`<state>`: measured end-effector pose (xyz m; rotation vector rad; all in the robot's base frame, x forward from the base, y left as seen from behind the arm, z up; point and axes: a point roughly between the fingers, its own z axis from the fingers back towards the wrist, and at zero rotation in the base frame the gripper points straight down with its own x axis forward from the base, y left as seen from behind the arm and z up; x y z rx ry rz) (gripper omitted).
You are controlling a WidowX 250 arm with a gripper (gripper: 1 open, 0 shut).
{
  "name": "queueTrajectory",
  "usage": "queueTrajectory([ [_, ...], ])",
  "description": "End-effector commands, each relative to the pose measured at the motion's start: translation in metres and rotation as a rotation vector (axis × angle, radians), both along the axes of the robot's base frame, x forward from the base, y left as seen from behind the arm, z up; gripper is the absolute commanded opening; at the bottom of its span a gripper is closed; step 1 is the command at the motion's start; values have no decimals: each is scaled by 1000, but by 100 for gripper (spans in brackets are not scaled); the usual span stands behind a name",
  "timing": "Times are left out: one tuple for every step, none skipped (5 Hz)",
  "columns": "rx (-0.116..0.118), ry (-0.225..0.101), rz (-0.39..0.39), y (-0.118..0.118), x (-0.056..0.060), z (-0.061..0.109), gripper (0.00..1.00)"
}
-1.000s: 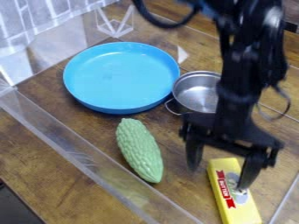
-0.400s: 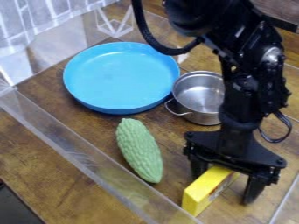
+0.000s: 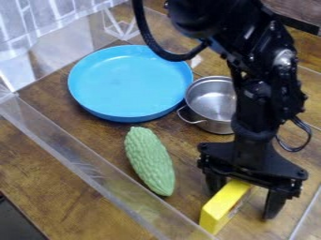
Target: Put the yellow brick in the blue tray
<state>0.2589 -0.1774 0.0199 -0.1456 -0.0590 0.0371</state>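
I need to grab the yellow brick's raised end (image 3: 235, 191) with my gripper next, so that I can put the brick in the blue tray (image 3: 126, 84).
The yellow brick (image 3: 226, 207) stands tipped up on an edge near the table's front right, with plain yellow faces showing and part of the label in sight on its right side. My gripper (image 3: 243, 197) points straight down over it and is open, one finger on each side of the brick. Whether either finger touches the brick is unclear. The blue tray (image 3: 126, 84), round and shallow, lies at the back left with nothing in it, well apart from the gripper.
A small steel pot (image 3: 216, 100) stands just right of the tray, behind the arm. A bumpy green gourd (image 3: 150, 160) lies left of the brick. A clear plastic wall (image 3: 69, 155) runs along the table's front left side.
The brick lay flat with its label up a second ago; it now stands on an edge, shifted slightly left. The gripper came down around it and has held still since.
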Motion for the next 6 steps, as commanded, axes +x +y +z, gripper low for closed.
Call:
queueTrajectory([
  [-30, -24, -1, 2, 4, 6, 100],
  [-36, -23, 1, 2, 6, 4, 100],
  [-35, -20, 0, 3, 6, 3, 0],
  [-15, -20, -22, 4, 6, 12, 0],
  [12, -26, -50, 7, 5, 27, 0],
  [42, -30, -73, 11, 4, 43, 0],
])
